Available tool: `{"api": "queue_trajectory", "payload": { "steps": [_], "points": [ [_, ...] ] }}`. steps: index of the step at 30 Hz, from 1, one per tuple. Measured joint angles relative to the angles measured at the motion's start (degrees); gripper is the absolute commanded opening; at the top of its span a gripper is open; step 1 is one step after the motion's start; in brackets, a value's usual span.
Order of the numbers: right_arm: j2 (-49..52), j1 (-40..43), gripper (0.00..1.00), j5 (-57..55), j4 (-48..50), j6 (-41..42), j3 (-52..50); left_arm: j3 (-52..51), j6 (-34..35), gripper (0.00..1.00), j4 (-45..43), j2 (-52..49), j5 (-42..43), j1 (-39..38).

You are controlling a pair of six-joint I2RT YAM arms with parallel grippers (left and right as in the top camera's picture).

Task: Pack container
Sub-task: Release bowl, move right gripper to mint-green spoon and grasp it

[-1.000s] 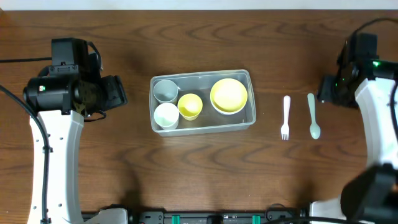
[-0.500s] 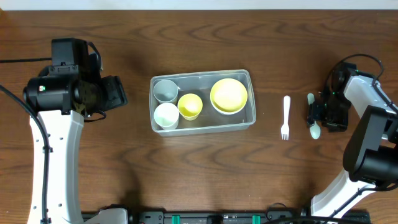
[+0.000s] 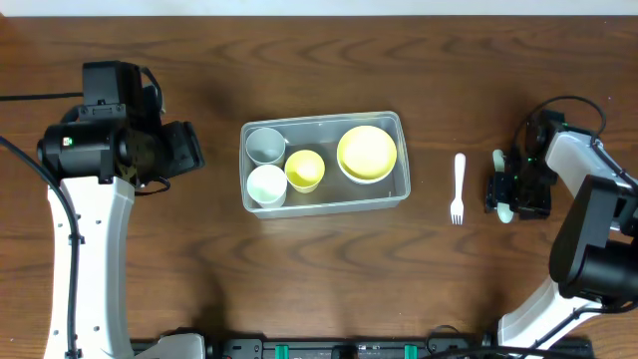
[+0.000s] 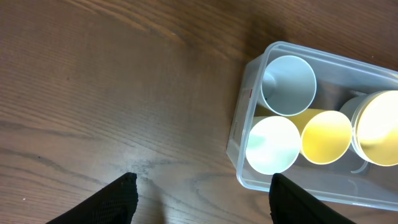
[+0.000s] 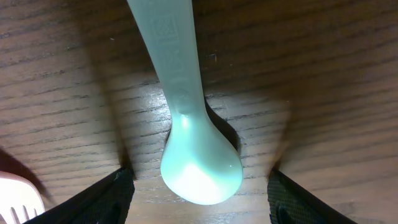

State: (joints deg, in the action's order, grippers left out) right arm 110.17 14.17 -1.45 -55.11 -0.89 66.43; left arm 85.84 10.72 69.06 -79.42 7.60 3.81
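Note:
The fingertips on either side of the spoon's bowl meet their shadows on the wood and closing now would catch it, so my right gripper closes on the spoon next.
The clear rectangular container [image 3: 403,185] sits mid-table and holds a grey-blue cup [image 3: 264,145], a white cup [image 3: 266,184], a yellow cup [image 3: 305,170] and a yellow bowl [image 3: 367,152]. It also shows in the left wrist view [image 4: 241,134]. A pale green spoon [image 5: 186,112] lies on the table at the right. My right gripper [image 3: 516,195] is open and low over it, its fingers either side of the spoon's bowl [image 5: 200,202]. A white fork [image 3: 459,185] lies just left of the spoon. My left gripper [image 4: 202,202] is open and empty, above bare wood left of the container.
The table is dark wood. The left arm's body [image 3: 100,150] stands at the left. The fork's tines show at the left edge of the right wrist view [image 5: 18,196].
My right gripper has come from the far right edge down onto the spoon, and now straddles the spoon's bowl. The left arm has not moved.

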Motion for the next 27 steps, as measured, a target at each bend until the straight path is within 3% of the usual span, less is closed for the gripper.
{"api": "queue_trajectory", "payload": {
  "steps": [9,27],
  "points": [
    [-0.22,0.0,0.68,0.02,0.35,0.0,-0.24,0.0,0.0,0.68,0.0,0.0,0.0,0.0],
    [-0.44,0.0,0.35,0.09,2.36,0.17,-0.22,0.0,0.0,0.68,0.0,0.0,0.0,0.0]
  ]
}}
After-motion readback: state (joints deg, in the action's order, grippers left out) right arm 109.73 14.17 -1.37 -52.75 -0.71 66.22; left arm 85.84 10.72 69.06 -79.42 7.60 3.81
